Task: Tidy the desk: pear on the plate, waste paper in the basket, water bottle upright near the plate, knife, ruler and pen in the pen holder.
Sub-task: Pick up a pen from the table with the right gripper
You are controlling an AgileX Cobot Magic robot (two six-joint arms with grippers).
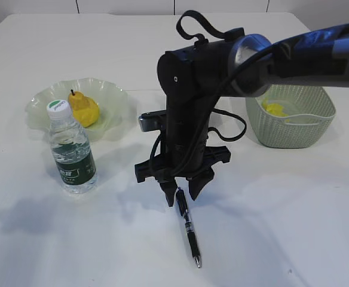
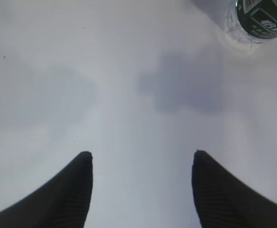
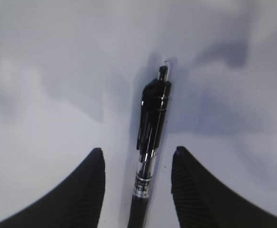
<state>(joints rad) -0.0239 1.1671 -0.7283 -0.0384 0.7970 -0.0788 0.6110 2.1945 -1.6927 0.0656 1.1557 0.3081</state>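
My right gripper needs to grab the black pen (image 1: 191, 238) by its clip end (image 1: 181, 200) next, so that it can put the pen into the pen holder.
The black pen (image 1: 188, 230) lies flat on the white desk (image 1: 294, 221). My right gripper (image 1: 183, 197) points down over the pen's clip end. In the right wrist view the pen (image 3: 152, 118) runs between the jaws of the right gripper (image 3: 137, 149), which stands open with a gap on each side. The pear (image 1: 85, 109) rests on the pale-green plate (image 1: 118, 95). The water bottle (image 1: 72, 149) stands upright in front of the plate. My left gripper (image 2: 142, 152) is open over bare desk, with the bottle's base (image 2: 262, 19) beyond it. Knife, ruler and pen holder are out of view.
The sage-green basket (image 1: 294, 128) stands at the right with a yellow crumpled lump (image 1: 276, 109) inside. The right arm (image 1: 186, 95) reaches across the middle and hides the desk behind it.
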